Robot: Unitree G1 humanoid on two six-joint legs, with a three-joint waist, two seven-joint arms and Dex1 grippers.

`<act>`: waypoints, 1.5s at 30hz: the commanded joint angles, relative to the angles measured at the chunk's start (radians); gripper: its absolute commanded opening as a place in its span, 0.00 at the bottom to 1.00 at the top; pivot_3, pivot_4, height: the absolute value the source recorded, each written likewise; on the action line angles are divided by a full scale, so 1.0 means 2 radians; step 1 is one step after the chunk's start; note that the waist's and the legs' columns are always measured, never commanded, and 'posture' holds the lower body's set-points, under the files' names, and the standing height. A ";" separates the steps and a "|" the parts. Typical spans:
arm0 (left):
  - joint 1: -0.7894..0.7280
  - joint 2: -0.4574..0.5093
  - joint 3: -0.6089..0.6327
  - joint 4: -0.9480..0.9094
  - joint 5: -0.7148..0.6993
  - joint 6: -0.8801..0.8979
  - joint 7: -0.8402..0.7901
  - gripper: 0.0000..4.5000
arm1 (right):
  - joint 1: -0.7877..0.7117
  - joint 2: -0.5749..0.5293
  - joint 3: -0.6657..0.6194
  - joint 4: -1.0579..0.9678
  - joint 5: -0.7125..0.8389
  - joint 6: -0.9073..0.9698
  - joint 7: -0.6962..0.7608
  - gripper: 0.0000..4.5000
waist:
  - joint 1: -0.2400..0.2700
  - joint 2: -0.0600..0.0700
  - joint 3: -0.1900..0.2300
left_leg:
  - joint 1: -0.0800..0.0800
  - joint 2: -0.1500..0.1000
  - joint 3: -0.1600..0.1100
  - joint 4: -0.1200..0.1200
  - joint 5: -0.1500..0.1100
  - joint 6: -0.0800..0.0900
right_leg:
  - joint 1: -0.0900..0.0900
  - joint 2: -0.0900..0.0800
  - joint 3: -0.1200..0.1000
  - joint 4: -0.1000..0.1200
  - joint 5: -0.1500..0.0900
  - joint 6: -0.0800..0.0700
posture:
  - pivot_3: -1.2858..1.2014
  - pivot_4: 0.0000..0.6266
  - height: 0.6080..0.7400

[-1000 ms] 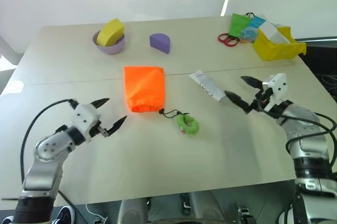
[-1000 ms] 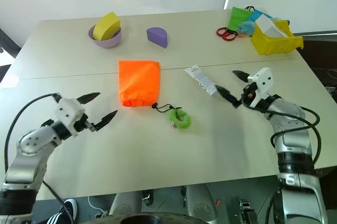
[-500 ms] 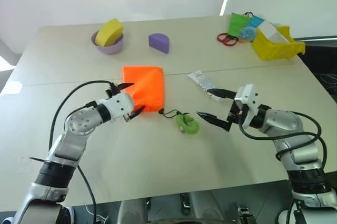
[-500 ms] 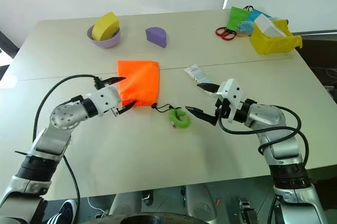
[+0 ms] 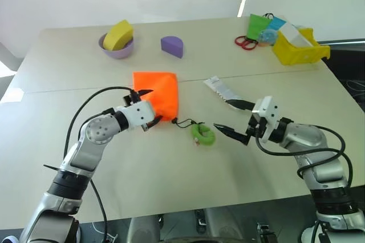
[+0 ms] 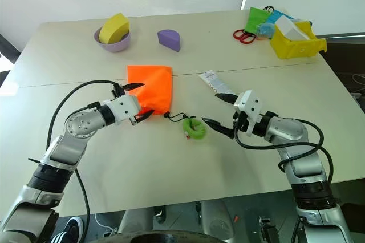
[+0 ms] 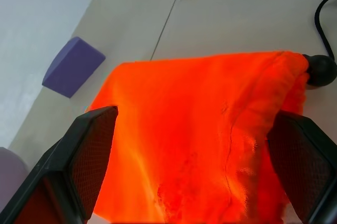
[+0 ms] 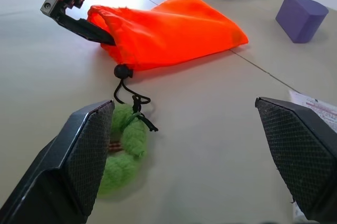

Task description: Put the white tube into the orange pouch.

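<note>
I will next grab the orange pouch with my left gripper by its black-corded corner (image 5: 173, 116), to hold the pouch for the white tube (image 5: 219, 88).
The orange pouch (image 5: 157, 93) lies flat mid-table, its gathered mouth toward me. A black cord runs from the mouth to a green coil (image 5: 204, 134). My left gripper (image 5: 150, 106) is open at the pouch's near left corner, with one finger on each side of the mouth end (image 7: 210, 129). The white tube (image 5: 219, 88) lies to the right of the pouch. My right gripper (image 5: 227, 116) is open and empty between the coil and the tube, and its far finger hides the tube's near end. The right wrist view shows the pouch (image 8: 174, 29), the coil (image 8: 124, 148) and the left gripper (image 8: 124, 8).
A purple bowl (image 5: 118, 50) holding a yellow wedge and a purple block (image 5: 173, 46) sit at the back. At the back right are a yellow bin (image 5: 299, 52), red scissors (image 5: 246, 42) and green and blue items (image 5: 261, 26).
Both arms have swung inward. The left gripper has come up to the pouch's mouth end. The right gripper has moved left from the tube toward the coil. Both have barely moved in the last half second.
</note>
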 commanded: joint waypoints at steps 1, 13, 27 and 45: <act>-0.004 -0.002 -0.003 -0.004 0.007 -0.004 0.009 0.89 | -0.005 0.000 -0.012 -0.009 0.001 -0.011 -0.004 1.00 | 0.000 0.000 0.000 | 0.000 0.000 0.000 0.000 0.000 0.000 | 0.000 0.000 0.000 0.000 0.000 0.000 | 0.52 0.24 0.96; 0.019 -0.006 0.004 -0.039 -0.039 0.046 -0.025 0.01 | -0.016 0.002 -0.009 0.011 -0.011 -0.025 -0.009 1.00 | 0.000 0.000 0.000 | 0.000 0.000 0.000 0.000 0.000 0.000 | 0.000 0.000 0.000 0.000 0.000 0.000 | 0.52 0.24 0.96; 0.060 0.016 0.032 -0.200 -0.181 0.239 -0.098 0.01 | -0.044 0.007 -0.014 0.082 -0.058 -0.065 -0.055 1.00 | -0.002 0.000 0.000 | 0.000 0.000 0.000 0.000 0.000 0.000 | 0.000 0.000 0.000 0.000 0.000 0.000 | 0.52 0.24 0.96; 0.061 0.007 0.020 -0.199 -0.172 0.225 -0.049 0.01 | -0.132 0.034 -0.008 0.127 -0.072 0.167 -0.159 1.00 | -0.001 0.000 0.000 | 0.000 0.000 0.000 0.001 0.000 0.000 | 0.001 0.000 0.001 0.000 0.000 0.001 | 0.52 0.24 0.96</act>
